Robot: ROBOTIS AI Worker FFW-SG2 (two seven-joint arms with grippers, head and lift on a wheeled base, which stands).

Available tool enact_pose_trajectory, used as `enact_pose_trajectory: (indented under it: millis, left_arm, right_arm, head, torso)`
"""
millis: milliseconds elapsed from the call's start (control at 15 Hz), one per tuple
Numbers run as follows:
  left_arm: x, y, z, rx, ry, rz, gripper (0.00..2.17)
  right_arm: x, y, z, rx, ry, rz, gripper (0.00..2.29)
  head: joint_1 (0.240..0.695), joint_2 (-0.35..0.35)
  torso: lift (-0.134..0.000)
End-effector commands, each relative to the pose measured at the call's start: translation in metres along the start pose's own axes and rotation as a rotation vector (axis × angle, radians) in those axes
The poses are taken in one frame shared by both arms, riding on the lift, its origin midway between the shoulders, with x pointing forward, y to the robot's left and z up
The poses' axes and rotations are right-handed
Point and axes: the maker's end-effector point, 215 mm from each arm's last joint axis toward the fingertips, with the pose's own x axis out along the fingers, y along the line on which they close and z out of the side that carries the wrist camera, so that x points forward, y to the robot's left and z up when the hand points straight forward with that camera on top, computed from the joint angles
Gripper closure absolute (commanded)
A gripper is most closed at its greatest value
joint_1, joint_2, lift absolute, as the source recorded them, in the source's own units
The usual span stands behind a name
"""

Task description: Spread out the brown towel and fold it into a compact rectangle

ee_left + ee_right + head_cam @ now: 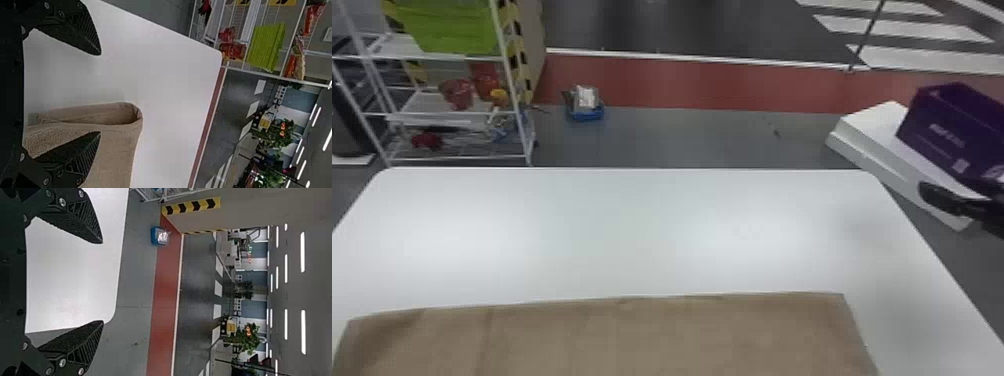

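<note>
My left gripper takes hold of the towel by its looped fold (117,125) next, since the towel's layered end stands up in an open loop.
The brown towel (632,335) lies flat along the near side of the white table, with a nearly straight far edge and faint creases. In the head view my right gripper (949,200) is at the right edge, beyond the table's right side and away from the towel. The right wrist view has this gripper (103,282) open, nothing between its fingers. My left gripper (100,93) is open too; in its wrist view one finger overlaps the towel (117,152), whose layered end shows an open loop at the fold. Whether that finger touches the cloth, I cannot tell.
The white table (632,225) extends beyond the towel's far edge. A purple box (952,130) on a white block (877,135) stands at the right, close to my right gripper. Past the far left corner is a white rack (514,112); a blue bin (587,114) sits on the floor.
</note>
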Motion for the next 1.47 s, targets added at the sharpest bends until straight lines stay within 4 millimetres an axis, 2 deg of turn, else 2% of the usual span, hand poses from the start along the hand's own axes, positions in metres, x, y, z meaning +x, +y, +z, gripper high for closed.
enact_pose_trajectory:
  millis: [0, 267, 667, 933, 1133, 1267, 1400]
  left_arm:
    - [0.006, -0.008, -0.008, -0.009, 0.008, -0.022, 0.19]
    - [0.018, -0.005, -0.019, 0.031, 0.016, -0.004, 0.19]
    - [0.025, -0.008, -0.033, 0.027, 0.049, -0.006, 0.19]
    - [0.031, -0.018, -0.042, 0.027, 0.076, -0.026, 0.21]
    - [0.035, -0.026, -0.057, 0.03, 0.12, -0.035, 0.25]
    - [0.035, -0.03, -0.056, 0.036, 0.122, -0.05, 0.65]
    - [0.034, -0.033, -0.057, 0.046, 0.129, -0.064, 1.15]
  right_arm:
    - [0.001, 0.0, -0.002, -0.005, 0.001, 0.002, 0.18]
    - [0.0, -0.003, 0.0, -0.003, -0.002, 0.0, 0.18]
    - [-0.004, -0.013, 0.002, -0.01, -0.015, -0.012, 0.18]
    - [0.001, -0.011, 0.003, -0.012, -0.019, -0.008, 0.18]
    - [0.001, -0.014, 0.005, -0.017, -0.027, -0.012, 0.18]
    - [0.002, -0.014, 0.002, -0.023, -0.027, -0.013, 0.18]
    - [0.006, -0.013, -0.001, -0.032, -0.025, -0.012, 0.18]
  head:
    - [0.695, -0.149]
    - [0.695, -0.166]
    - [0.695, -0.183]
    - [0.695, -0.199]
    - [0.695, -0.208]
    - [0.695, -0.224]
    - [0.695, -0.231]
  torso:
    - [-0.124]
    - [-0.124]
    - [-0.124]
    - [-0.124]
    - [-0.124]
    - [-0.124]
    - [-0.124]
